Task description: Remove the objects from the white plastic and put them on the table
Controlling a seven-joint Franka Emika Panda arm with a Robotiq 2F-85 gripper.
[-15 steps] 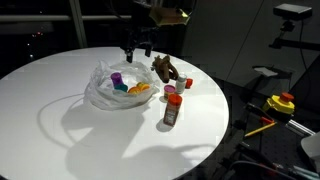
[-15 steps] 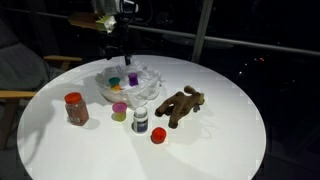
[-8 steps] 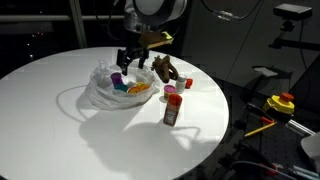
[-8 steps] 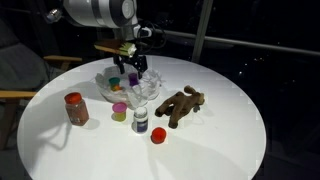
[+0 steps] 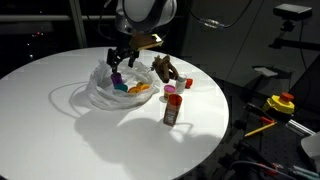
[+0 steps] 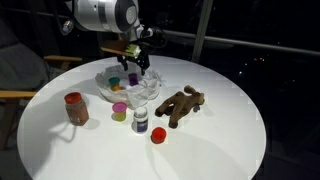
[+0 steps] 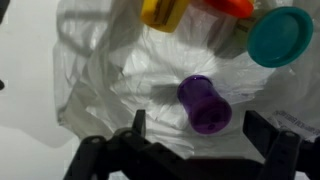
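Observation:
My gripper should go lower before it closes on the cup, because the fingers stop above the purple cup's top (image 7: 208,112) in an exterior view.
The white plastic (image 5: 103,92) lies crumpled on the round white table (image 5: 60,130) and also shows in the other exterior view (image 6: 146,88). It holds a purple cup (image 7: 205,103), a teal-lidded object (image 7: 281,36), a yellow object (image 7: 163,12) and an orange-red one (image 7: 230,6). The purple cup also shows in both exterior views (image 5: 117,76) (image 6: 131,76). My gripper (image 7: 200,135) is open and hangs just above the plastic (image 5: 122,60) (image 6: 130,63), its fingers on either side of the purple cup and apart from it.
On the table beside the plastic are a brown toy animal (image 6: 180,105), a red-lidded jar (image 6: 75,107), a pink cup (image 6: 120,110), a small white-capped bottle (image 6: 141,121) and a red cap (image 6: 158,136). A chair (image 6: 25,80) stands at the table's edge.
My gripper has come down from above the table's far side and now hangs low over the plastic. The objects have not moved.

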